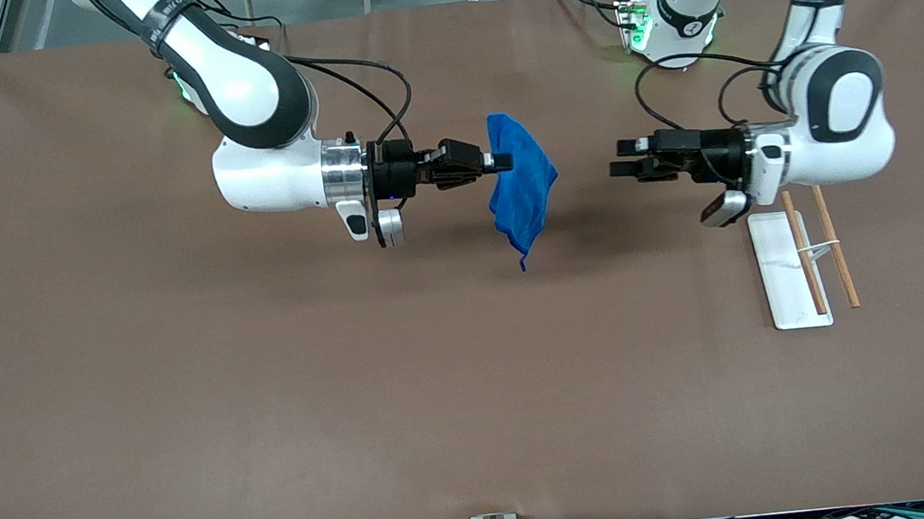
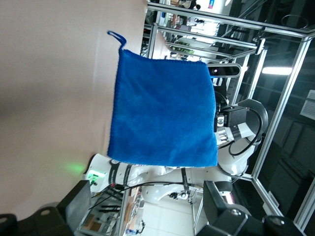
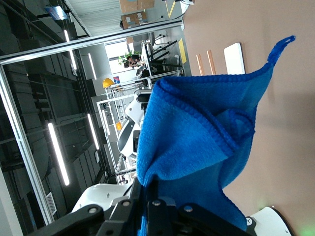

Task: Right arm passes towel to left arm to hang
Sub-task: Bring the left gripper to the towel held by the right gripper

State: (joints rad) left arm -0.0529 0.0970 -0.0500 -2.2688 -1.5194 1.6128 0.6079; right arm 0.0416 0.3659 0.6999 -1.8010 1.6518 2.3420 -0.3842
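Observation:
My left gripper reaches the blue towel and grabs its edge near the loop next, so the dark loop stays free to hang.
The bright blue towel hangs in the air over the middle of the table, its dark loop at the lowest corner. My right gripper is shut on the towel's upper edge and holds it out level; in the right wrist view the cloth bunches out of the jaws. My left gripper is open and empty, level, pointing at the towel with a gap between them. In the left wrist view the towel hangs flat ahead of the open fingers.
A white rack base with two brown wooden rods lies on the brown table toward the left arm's end, just under the left arm's wrist.

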